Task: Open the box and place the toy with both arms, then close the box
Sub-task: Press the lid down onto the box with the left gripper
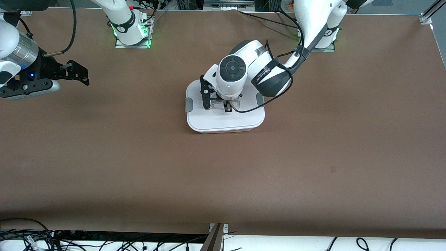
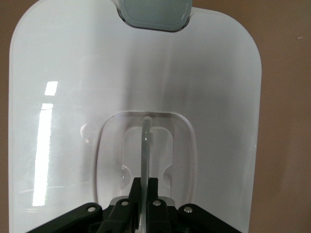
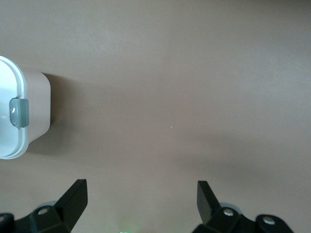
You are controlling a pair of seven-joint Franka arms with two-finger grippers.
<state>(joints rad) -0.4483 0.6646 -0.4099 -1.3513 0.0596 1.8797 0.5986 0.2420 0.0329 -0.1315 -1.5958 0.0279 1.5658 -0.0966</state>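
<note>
My left gripper lets go of the lid now, since the white lid (image 1: 223, 120) lies on the pink box's rim (image 1: 225, 130) in the front view.
The box (image 1: 226, 129) stands mid-table with its white lid (image 1: 223, 120) on and a grey clip (image 1: 188, 104) at each end. My left gripper (image 1: 228, 108) is down on the lid's middle, shut on the clear recessed handle (image 2: 146, 145). In the left wrist view its fingers (image 2: 146, 180) pinch the handle's thin upright fin, with one clip (image 2: 154, 12) past it. My right gripper (image 1: 82, 74) is open and empty, held up over bare table toward the right arm's end. Its wrist view (image 3: 142, 187) shows the box's pink wall (image 3: 38, 97) and a clip (image 3: 18, 112). The toy is out of view.
The brown table (image 1: 313, 157) spreads wide around the box. The arm bases (image 1: 130, 31) stand along the edge farthest from the front camera. Cables (image 1: 28, 237) lie off the table's nearest edge.
</note>
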